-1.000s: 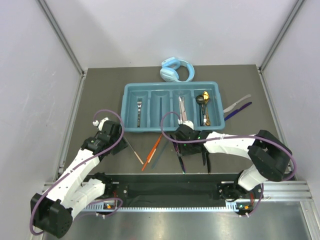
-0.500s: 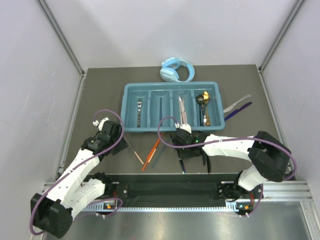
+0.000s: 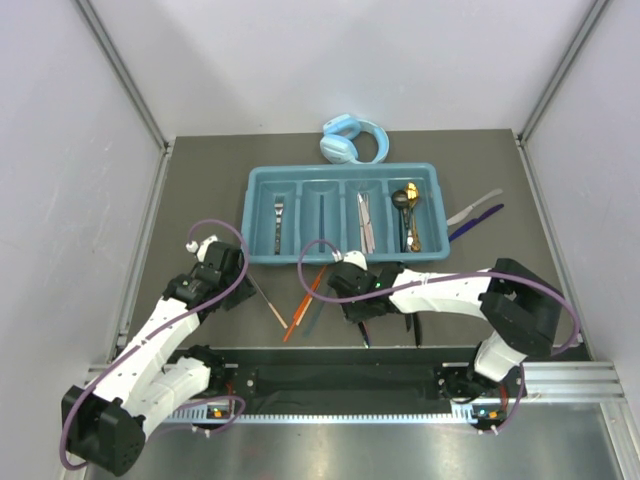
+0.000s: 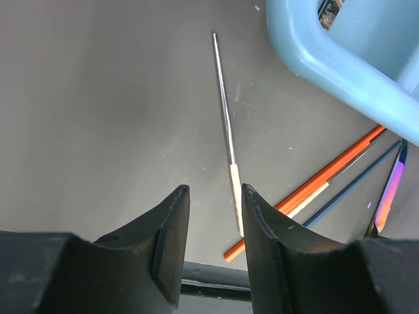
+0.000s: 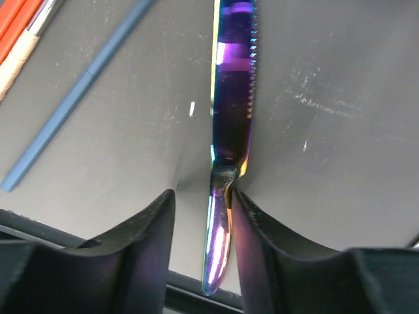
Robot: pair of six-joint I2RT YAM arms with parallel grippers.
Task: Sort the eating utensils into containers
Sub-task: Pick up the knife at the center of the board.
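Observation:
The purple knife's handle is ready for my right gripper to close on it: the handle's narrow neck is level with the ends of my fingers in the right wrist view.
The teal tray (image 3: 258,212) holds a silver fork (image 3: 278,215), a silver knife (image 3: 365,222) and a gold spoon (image 3: 410,215) in separate compartments. On the table near its front lie orange chopsticks (image 3: 305,298), a silver chopstick with a cream end (image 3: 268,303), a blue-grey chopstick (image 3: 320,310), an iridescent purple knife (image 3: 364,335) and a dark knife (image 3: 411,322). My right gripper (image 5: 203,194) is low and open around the purple knife's (image 5: 232,124) handle, its right finger touching it. My left gripper (image 4: 215,188) is open and empty above the table, by the silver chopstick (image 4: 227,131).
Light blue headphones (image 3: 352,140) lie behind the tray. A silver utensil (image 3: 475,207) and a purple knife (image 3: 477,222) lie right of the tray. The black rail runs along the near edge (image 3: 340,378). The tray's corner (image 4: 340,72) is near the left gripper.
My right gripper has moved left and toward the near edge, ending up around the purple knife's handle. The left arm has not moved.

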